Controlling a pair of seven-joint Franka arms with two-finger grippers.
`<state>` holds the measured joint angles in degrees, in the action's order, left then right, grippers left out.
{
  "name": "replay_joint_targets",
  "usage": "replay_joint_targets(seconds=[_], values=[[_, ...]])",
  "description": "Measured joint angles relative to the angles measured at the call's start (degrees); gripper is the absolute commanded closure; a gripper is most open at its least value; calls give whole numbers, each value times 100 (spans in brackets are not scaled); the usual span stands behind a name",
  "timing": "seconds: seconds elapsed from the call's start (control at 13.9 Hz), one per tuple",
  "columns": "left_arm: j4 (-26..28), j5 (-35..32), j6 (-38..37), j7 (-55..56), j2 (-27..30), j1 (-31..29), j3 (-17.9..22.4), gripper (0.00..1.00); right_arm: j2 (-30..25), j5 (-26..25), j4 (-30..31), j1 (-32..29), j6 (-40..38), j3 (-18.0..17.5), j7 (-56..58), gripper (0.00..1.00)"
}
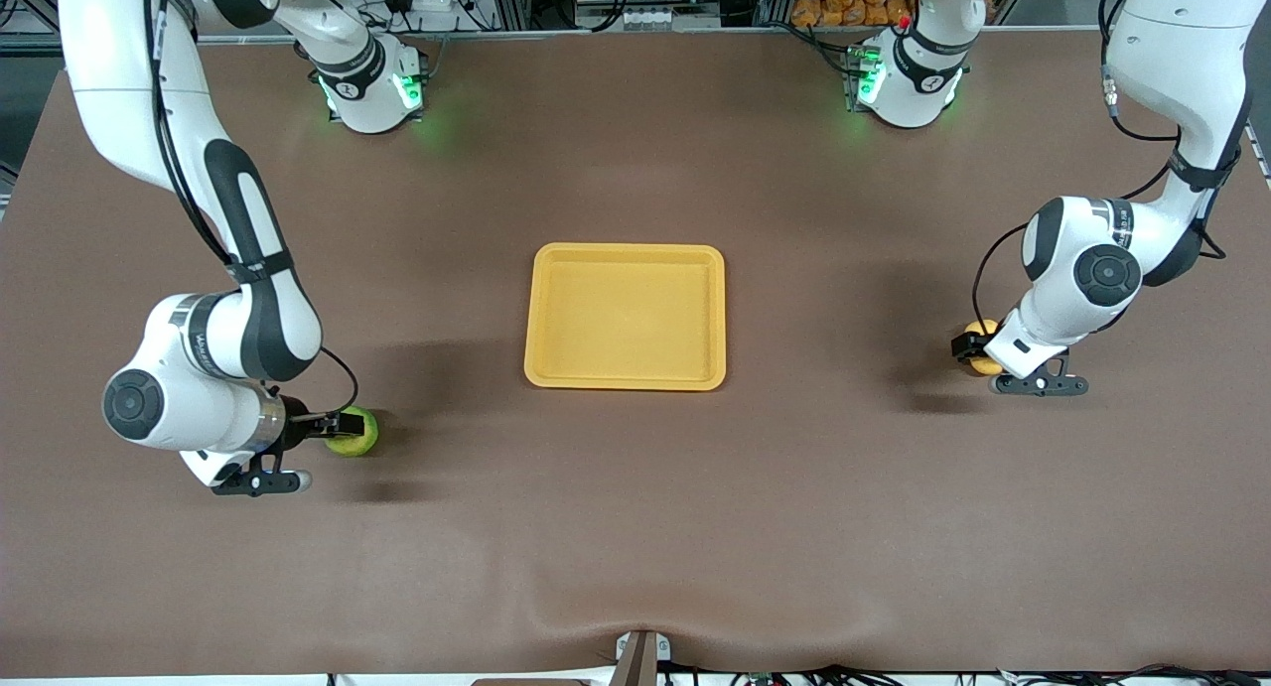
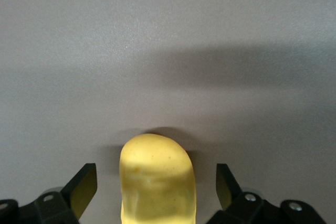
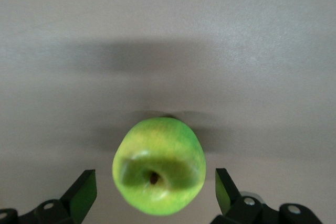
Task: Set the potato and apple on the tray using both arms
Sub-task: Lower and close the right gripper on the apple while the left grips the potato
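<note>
My left gripper should close on the potato (image 2: 157,179) now, since its rounded end (image 2: 152,142) shows between the fingers on either side of it and they would hold it.
The pale yellow potato (image 1: 984,331) lies on the brown table at the left arm's end, level with the tray's front rim. My left gripper (image 1: 977,347) is down around it and open. In the left wrist view the potato (image 2: 157,179) sits between the fingers (image 2: 84,188) with a gap on each side. The green apple (image 1: 357,440) rests at the right arm's end, nearer the front camera than the tray. My right gripper (image 1: 346,426) straddles it, open. The apple (image 3: 158,174), stem dimple up, is clear of both fingers (image 3: 224,190). The yellow-orange tray (image 1: 626,316) lies mid-table with nothing in it.
The two arm bases (image 1: 372,85) (image 1: 909,80) stand along the table's edge farthest from the front camera. Bare brown tabletop (image 1: 635,527) stretches between each fruit and the tray.
</note>
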<state>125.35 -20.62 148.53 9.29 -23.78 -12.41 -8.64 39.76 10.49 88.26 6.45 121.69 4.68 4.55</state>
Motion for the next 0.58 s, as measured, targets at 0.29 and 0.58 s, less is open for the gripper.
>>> replay_joint_targets(seconds=[0.29,0.58], values=[[3,0,1,1,-7,-1,0,0,165,4,51,1,255,-1,0,0],[35,0,1,205,-7,0,-9,13,170,9,185,59,454,-6,0,0]])
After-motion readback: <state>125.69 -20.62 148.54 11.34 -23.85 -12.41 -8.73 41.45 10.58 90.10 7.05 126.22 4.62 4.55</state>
